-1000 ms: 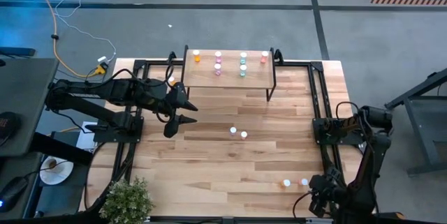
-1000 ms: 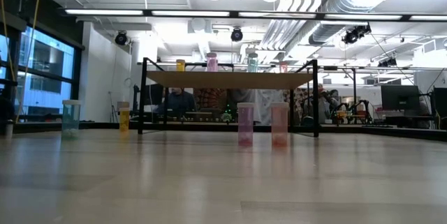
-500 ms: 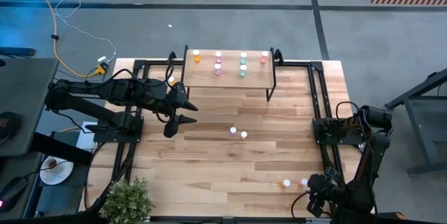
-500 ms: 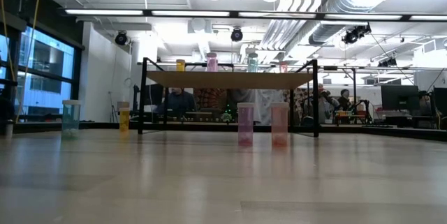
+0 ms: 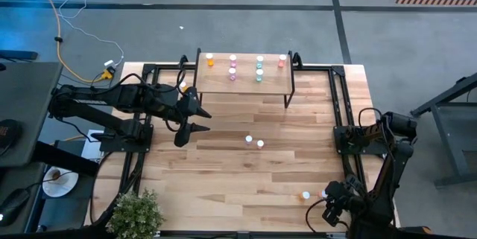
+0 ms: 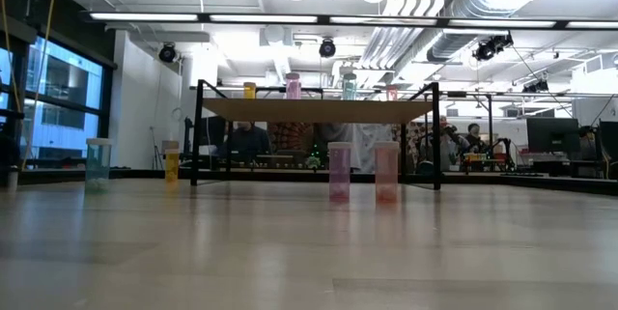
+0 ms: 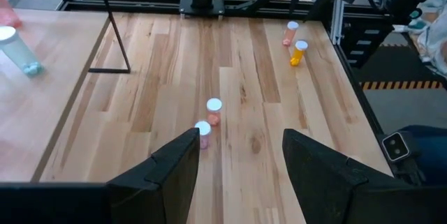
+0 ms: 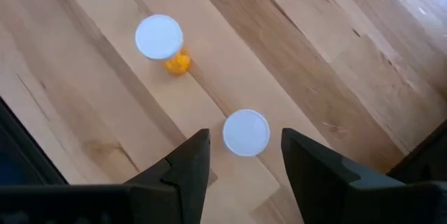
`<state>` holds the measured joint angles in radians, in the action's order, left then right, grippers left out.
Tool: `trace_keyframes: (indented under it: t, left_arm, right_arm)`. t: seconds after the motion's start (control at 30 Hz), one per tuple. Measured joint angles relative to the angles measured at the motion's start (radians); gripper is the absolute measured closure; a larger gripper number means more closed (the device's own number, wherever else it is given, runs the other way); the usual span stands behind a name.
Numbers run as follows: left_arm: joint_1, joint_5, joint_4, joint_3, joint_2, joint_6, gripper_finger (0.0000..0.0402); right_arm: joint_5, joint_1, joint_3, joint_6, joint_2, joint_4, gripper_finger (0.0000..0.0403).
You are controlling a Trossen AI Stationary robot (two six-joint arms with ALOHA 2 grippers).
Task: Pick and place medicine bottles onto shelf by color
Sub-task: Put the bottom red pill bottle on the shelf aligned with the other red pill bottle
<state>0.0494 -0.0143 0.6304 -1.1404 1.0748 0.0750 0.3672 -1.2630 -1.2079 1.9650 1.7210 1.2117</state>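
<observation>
My right gripper lowers next and only then closes on the cap, since its fingers are still above the white cap (image 8: 246,132).
The shelf (image 5: 242,81) stands at the table's far middle with several white-capped medicine bottles (image 5: 232,68) upright on it. Two more bottles (image 5: 254,141) stand mid-table, also in the left wrist view (image 7: 209,119). An orange bottle (image 5: 305,194) and a pink one (image 5: 325,193) stand near the front right. My right gripper (image 5: 332,208) hangs open over them, pointing steeply down. In its wrist view the white cap (image 8: 246,132) lies between its fingers, the orange bottle (image 8: 162,42) beside it. My left gripper (image 5: 195,120) waits open, raised, left of mid-table.
In the low view a teal bottle (image 6: 98,163) and an orange one (image 6: 171,165) stand to the left of the shelf's black legs (image 6: 198,136). A potted plant (image 5: 136,213) sits at the front left corner. Black frame rails (image 5: 344,120) run along the table's sides.
</observation>
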Motion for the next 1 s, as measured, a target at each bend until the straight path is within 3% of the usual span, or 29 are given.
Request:
trace_keyframes:
  t: [0.67, 1.0]
  left_arm:
    - [0.000, 0.000, 0.000, 0.000, 0.000, 0.026, 0.0206]
    - [0.000, 0.000, -0.001, 0.000, 0.000, 0.026, 0.0206]
  right_arm:
    - [0.001, 0.002, 0.055, 0.054, 0.002, -0.082, 0.0233]
    - [0.041, 0.003, 0.147, 0.099, 0.002, -0.171, 0.0233]
